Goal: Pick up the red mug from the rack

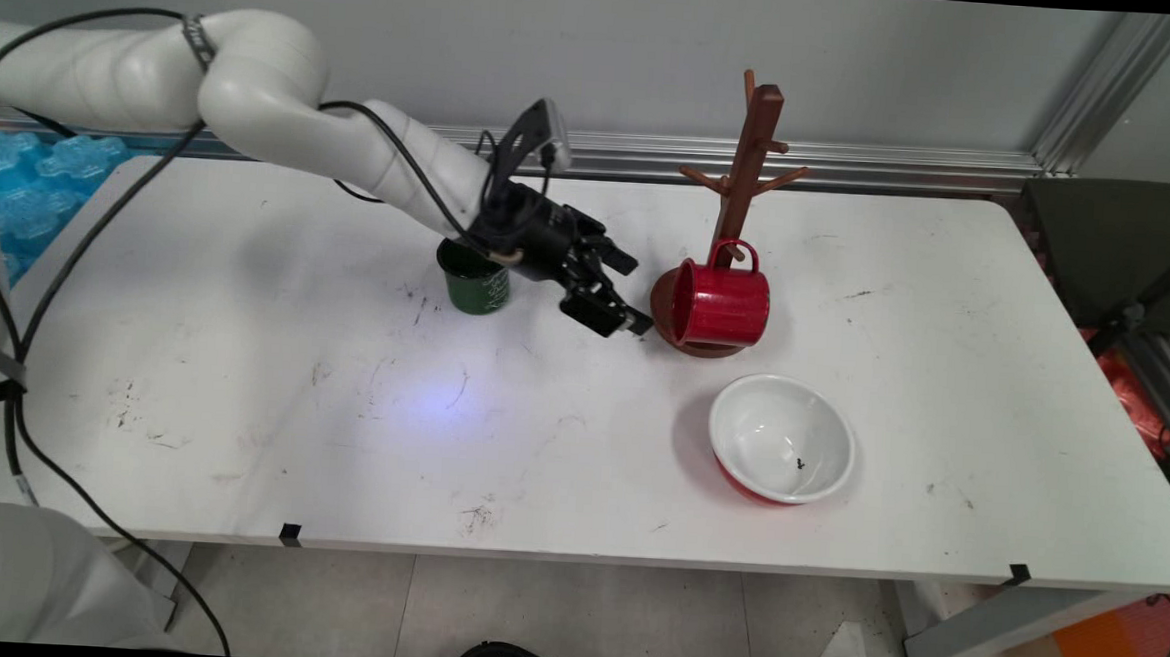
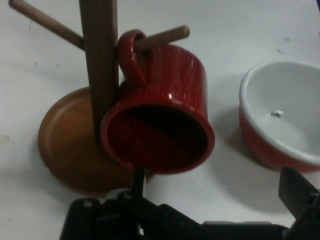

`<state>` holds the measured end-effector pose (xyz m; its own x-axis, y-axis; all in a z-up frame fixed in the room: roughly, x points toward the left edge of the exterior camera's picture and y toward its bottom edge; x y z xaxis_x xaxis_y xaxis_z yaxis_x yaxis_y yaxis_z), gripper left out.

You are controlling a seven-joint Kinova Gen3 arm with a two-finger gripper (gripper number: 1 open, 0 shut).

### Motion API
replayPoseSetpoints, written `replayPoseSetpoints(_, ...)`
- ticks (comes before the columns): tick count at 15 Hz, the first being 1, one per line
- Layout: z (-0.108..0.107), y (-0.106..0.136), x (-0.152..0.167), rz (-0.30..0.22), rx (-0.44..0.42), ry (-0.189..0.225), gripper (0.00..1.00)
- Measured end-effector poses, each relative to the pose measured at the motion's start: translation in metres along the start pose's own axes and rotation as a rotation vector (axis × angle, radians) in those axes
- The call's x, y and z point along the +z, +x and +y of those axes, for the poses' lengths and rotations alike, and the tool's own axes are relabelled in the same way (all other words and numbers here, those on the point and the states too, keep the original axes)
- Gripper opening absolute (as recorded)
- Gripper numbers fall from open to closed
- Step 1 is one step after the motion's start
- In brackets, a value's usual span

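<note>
Next, my gripper grabs the red mug by its rim (image 1: 677,317), to get it off the brown wooden mug tree (image 1: 749,167).
A red mug (image 1: 721,304) hangs by its handle on a low peg of the brown wooden mug tree (image 1: 749,167), tilted with its mouth toward the left. My gripper (image 1: 629,293) hovers just left of the mug's rim, open and holding nothing. In the hand view the red mug (image 2: 160,115) fills the middle, its dark mouth facing the camera, with the tree's post (image 2: 102,65) and round base (image 2: 70,145) on the left. One black finger (image 2: 300,195) shows at the lower right.
A dark green cup (image 1: 474,281) stands behind the wrist, partly hidden by the arm. A bowl (image 1: 781,439), white inside and red outside, sits in front of the mug tree, and appears as the bowl (image 2: 285,115) at the hand view's right.
</note>
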<state>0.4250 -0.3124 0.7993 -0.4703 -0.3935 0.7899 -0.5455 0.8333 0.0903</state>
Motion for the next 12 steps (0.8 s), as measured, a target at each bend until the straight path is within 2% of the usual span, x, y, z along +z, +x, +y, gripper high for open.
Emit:
replayPoseSetpoints(5, 0.003, 0.001, 0.021, 0.035, -0.068, 0.009, 1.00)
replayPoseSetpoints(12, 0.007, 0.001, 0.042, 0.058, -0.182, 0.018, 1.00)
